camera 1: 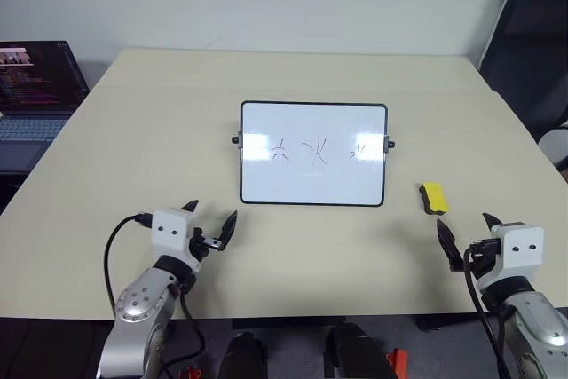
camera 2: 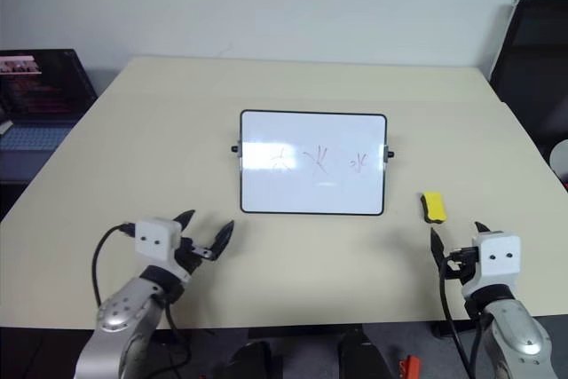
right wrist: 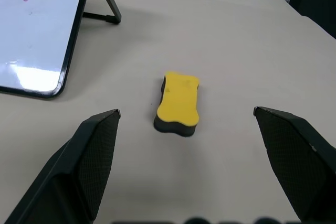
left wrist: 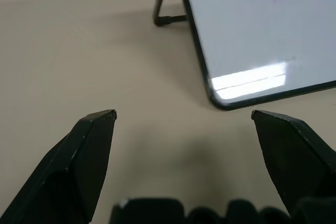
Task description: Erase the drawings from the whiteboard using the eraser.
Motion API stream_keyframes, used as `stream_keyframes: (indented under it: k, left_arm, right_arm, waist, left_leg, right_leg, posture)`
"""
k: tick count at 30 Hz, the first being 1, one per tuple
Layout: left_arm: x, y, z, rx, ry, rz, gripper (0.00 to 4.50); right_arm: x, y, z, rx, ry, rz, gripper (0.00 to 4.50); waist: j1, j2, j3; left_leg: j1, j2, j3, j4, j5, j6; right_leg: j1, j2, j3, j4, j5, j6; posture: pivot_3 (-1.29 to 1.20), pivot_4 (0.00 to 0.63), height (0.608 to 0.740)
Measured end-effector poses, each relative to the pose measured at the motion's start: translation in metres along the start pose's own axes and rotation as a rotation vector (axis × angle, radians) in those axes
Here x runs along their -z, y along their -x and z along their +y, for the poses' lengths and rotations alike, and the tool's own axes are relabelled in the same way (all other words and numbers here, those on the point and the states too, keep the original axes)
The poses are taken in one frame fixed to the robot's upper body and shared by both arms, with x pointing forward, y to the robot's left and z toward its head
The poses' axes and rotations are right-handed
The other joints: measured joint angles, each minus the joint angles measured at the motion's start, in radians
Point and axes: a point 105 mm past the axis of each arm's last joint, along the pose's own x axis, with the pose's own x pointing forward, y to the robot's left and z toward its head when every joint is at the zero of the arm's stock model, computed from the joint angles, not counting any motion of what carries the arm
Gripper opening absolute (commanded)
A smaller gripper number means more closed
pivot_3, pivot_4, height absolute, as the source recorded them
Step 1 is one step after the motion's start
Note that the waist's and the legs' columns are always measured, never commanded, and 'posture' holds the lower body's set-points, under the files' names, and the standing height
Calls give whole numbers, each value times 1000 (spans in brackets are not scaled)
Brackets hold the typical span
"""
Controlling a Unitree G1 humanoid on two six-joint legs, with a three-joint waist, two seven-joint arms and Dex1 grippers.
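Observation:
My right gripper grabs the eraser across its narrow middle point(camera 1: 433, 198) next, because the eraser's ends flare.
The whiteboard point(camera 1: 312, 153) stands propped near the middle of the beige table, with three thin scribbled drawings point(camera 1: 315, 151) in a row across it. To its right the yellow eraser point(camera 1: 433, 198) lies flat on the table, dark side down; the right wrist view has the eraser point(right wrist: 178, 103) straight ahead. My right gripper point(camera 1: 468, 235) hovers open just short of the eraser, nothing between its fingers. Near the board's front left corner my left gripper point(camera 1: 211, 222) is open and empty; the left wrist view shows that corner point(left wrist: 220, 102) of the board.
An open laptop point(camera 1: 35, 86) sits off the table's left edge. A dark chair point(camera 1: 532, 51) stands at the back right. The table's front edge point(camera 1: 293, 317) runs just below both grippers.

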Motion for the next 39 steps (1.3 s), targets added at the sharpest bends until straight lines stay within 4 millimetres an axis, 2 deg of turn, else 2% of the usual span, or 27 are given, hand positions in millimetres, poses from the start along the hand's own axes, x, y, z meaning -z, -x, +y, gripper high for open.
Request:
stream_keyframes:
  k: [4, 6, 9, 12, 15, 17, 20, 25, 30, 35, 39]
  left_arm:
    - [-8, -1, 0, 222, -101, -1, 4500]
    - [-13, -7, 1, 321, -148, 2, 4500]
    - [-34, -23, 3, 482, -245, -15, 4500]
    - [-63, -42, -5, 625, -320, -76, 4500]
    - [-79, -52, -14, 712, -333, -114, 4500]
    - [-98, -66, -30, 795, -316, -154, 4500]
    - [-125, -76, -61, 936, -324, -211, 4500]
    - [-134, -73, -106, 1202, -337, -200, 4500]
    - [-142, -69, -119, 1296, -370, -213, 4500]
    - [-154, -72, -132, 1324, -420, -277, 4500]
    - [-155, -73, -135, 1327, -421, -291, 4500]
  right_arm:
    - [7, -3, 23, -83, -19, 37, 4456]
    - [4, -3, 27, -99, -24, 37, 4456]
    - [-8, 1, 33, -124, -43, 19, 4456]
    - [-21, 3, 34, -119, -61, 1, 4456]
    - [-28, 3, 35, -103, -74, -1, 4456]
    - [-31, 0, 33, -94, -57, 21, 4456]
    - [-42, -7, 34, -110, -16, 27, 4456]
    - [-55, -36, 17, -58, -48, 82, 4456]
    - [-38, -58, -1, -32, -131, 221, 4456]
    - [-27, -72, -13, -25, -153, 291, 4456]
    - [-15, -79, -22, -17, -166, 339, 4456]
  waist:
    - [1, 0, 0]
    - [2, 0, 1]
    - [2, -1, 1]
    - [2, -1, 1]
    - [-2, -1, 1]
    - [3, -1, 1]
    - [7, -1, 1]
    - [0, 0, 1]
    - [4, 1, 2]
    - [6, 1, 2]
    - [5, 2, 3]
  left_leg:
    - [0, 0, 0, 0, 0, 0]
    - [-1, 0, 0, 0, 0, 0]
    - [-1, 0, 0, 0, 0, 0]
    - [-2, 0, 0, 0, 0, 0]
    - [-6, 1, 0, -1, -1, 1]
    - [-10, 0, -3, 0, 0, 1]
    - [-12, 0, -5, 0, 0, 2]
    - [-12, 0, -7, 1, 0, 2]
    - [-13, 0, -9, 1, 0, 2]
    - [-13, 0, -10, 1, 0, 2]
    - [-13, 0, -10, 1, 0, 2]
  right_leg:
    - [0, -1, 0, 0, 0, 0]
    - [0, -1, 0, -1, 0, 0]
    - [0, -1, 0, -1, 0, 0]
    - [0, -1, -1, -1, 0, 0]
    - [0, 0, -1, 1, 0, 0]
    - [-2, 1, -4, 3, 0, 0]
    - [-1, 1, -5, 2, -1, 2]
    - [-1, 2, -6, 4, 0, 3]
    - [-1, 3, -7, 4, 2, 6]
    - [-1, 3, -8, 4, 2, 7]
    - [-1, 3, -8, 5, 2, 8]
  posture:
    - [0, 150, 740]
    - [0, 150, 740]
    - [0, 150, 740]
    - [0, 150, 740]
    - [0, 150, 740]
    - [0, 150, 740]
    - [0, 150, 740]
    - [0, 150, 740]
    - [0, 150, 740]
    - [0, 150, 740]
    - [0, 150, 740]
